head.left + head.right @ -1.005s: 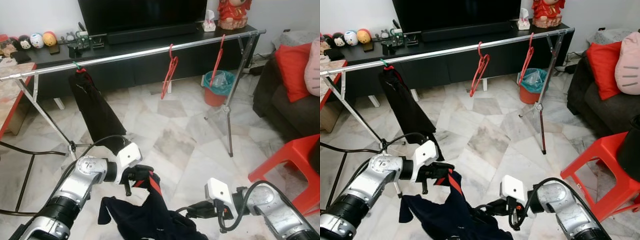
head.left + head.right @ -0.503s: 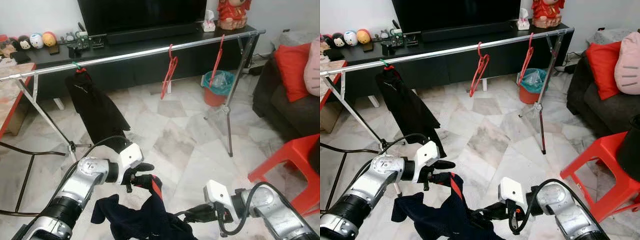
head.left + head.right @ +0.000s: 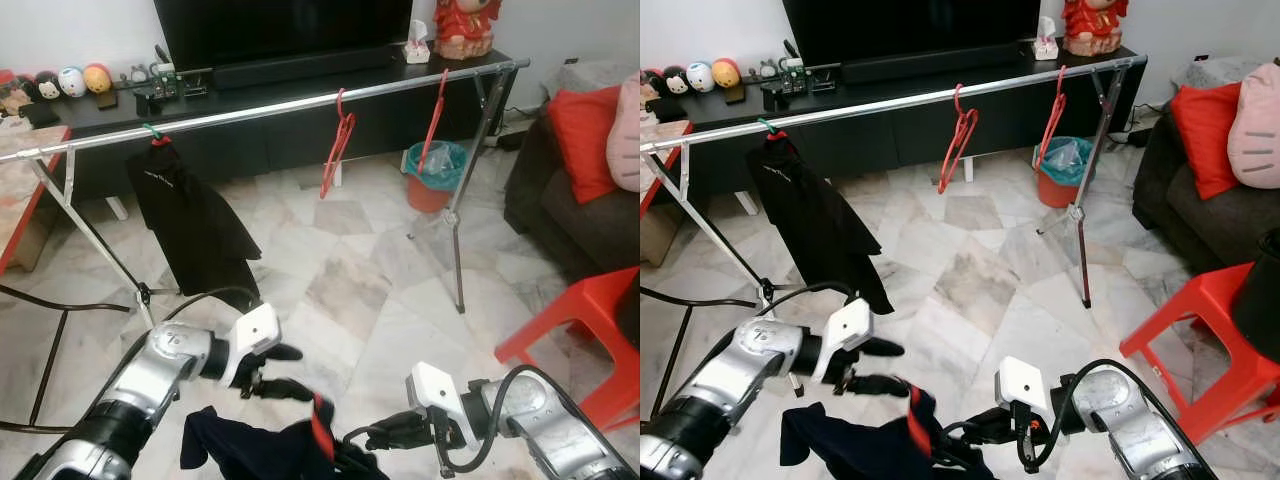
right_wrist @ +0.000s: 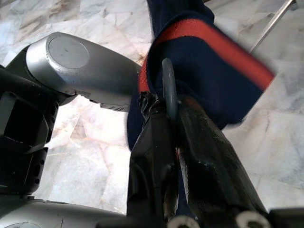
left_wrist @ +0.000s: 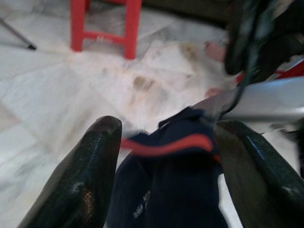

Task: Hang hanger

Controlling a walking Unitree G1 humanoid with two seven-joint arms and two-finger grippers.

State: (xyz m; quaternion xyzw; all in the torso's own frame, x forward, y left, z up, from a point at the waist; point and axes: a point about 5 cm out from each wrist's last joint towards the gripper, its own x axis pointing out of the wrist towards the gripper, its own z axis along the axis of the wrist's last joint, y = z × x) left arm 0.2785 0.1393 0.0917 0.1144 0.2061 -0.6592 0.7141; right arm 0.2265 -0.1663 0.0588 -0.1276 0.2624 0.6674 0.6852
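Note:
The left gripper should take hold of the navy garment [image 3: 262,450] by its red-trimmed collar [image 3: 322,427] next, as that collar stands up while the cloth below it hangs slack.
A navy garment [image 3: 262,450] with a red collar [image 4: 213,45] hangs low in front of me on a hanger. Only the hanger's thin dark hook [image 4: 169,90] shows. My right gripper [image 3: 372,437] is shut on that hook, low and right of centre. My left gripper [image 3: 284,370] stands open just above and to the left of the garment, and the red collar [image 5: 166,145] shows between its spread fingers [image 5: 83,180]. The silver clothes rail [image 3: 280,108] runs across the room ahead. It carries a black garment [image 3: 195,225] and two empty red hangers [image 3: 338,140].
The rail's right legs [image 3: 456,230] stand on the marble floor by a red bin with a teal liner [image 3: 438,170]. A red plastic stool [image 3: 585,320] and a dark sofa with a red cushion [image 3: 590,140] are on the right. A black TV cabinet [image 3: 300,80] runs behind the rail.
My left gripper has let go of the garment's collar and opened. The navy garment has sunk lower and now hangs from my right gripper alone.

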